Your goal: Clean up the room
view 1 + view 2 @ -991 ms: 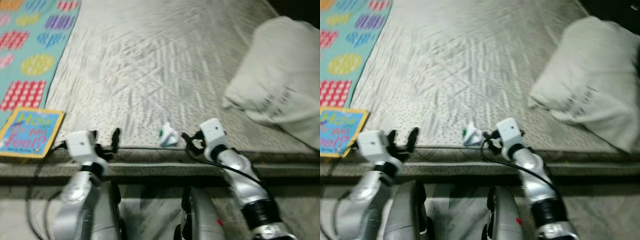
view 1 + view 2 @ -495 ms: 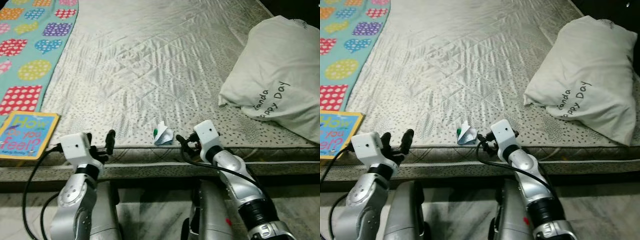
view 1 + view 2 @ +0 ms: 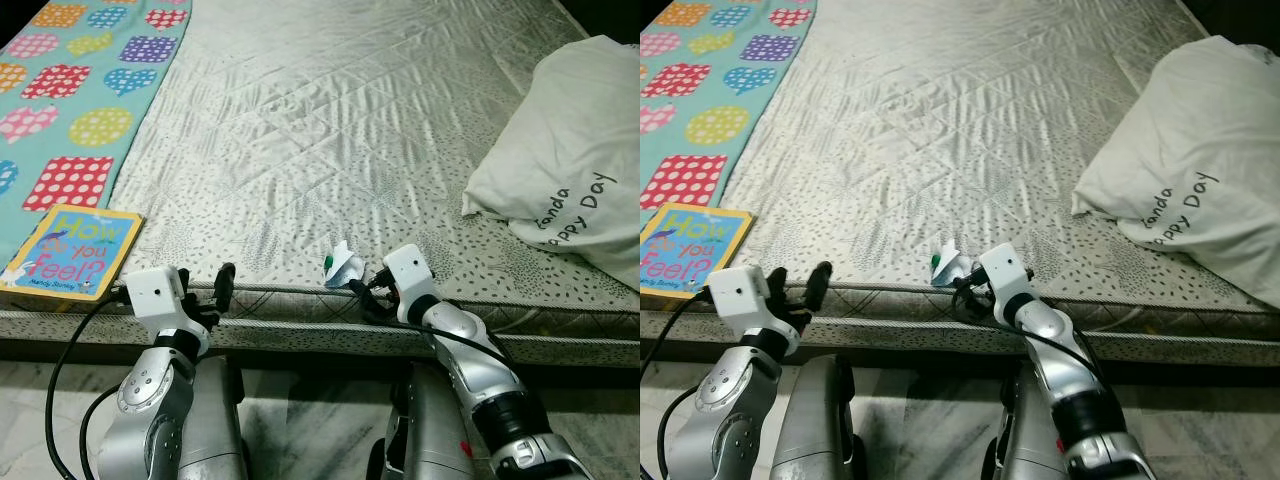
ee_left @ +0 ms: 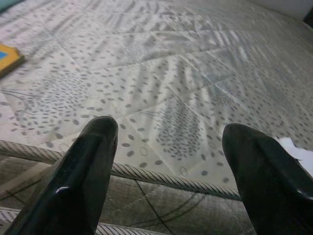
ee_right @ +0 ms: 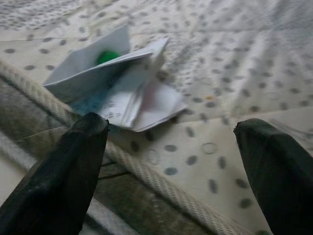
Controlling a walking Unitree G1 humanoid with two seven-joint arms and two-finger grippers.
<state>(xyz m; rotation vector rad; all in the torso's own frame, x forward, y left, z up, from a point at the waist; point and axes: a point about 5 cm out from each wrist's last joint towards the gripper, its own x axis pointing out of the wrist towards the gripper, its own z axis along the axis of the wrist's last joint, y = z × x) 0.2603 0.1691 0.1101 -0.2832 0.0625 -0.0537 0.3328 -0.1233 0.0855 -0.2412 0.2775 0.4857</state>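
The crumpled white paper's gathered folds stand up while its flap spreads low on the mattress, so my right gripper needs to pinch the paper by those folds next.
A crumpled white paper scrap with a green spot (image 3: 343,265) lies on the grey mattress (image 3: 330,120) right at its front edge. My right gripper (image 3: 362,292) is open just short of it, fingers pointing at the scrap (image 5: 124,81), which sits a little ahead of the two fingertips and not between them. My left gripper (image 3: 205,287) is open too, held at the mattress edge to the left with nothing between its fingers (image 4: 88,166). A children's book (image 3: 72,252) with a yellow border lies on the mattress corner at the left.
A white pillow (image 3: 575,160) with printed words rests on the mattress at the right. A teal blanket with coloured dotted shapes (image 3: 75,90) covers the left side. The piped mattress edge (image 3: 300,325) runs across in front of both arms, with grey floor below.
The camera view has shifted and sharpened. My right gripper has edged closer to the paper scrap. The left gripper stays at the mattress edge.
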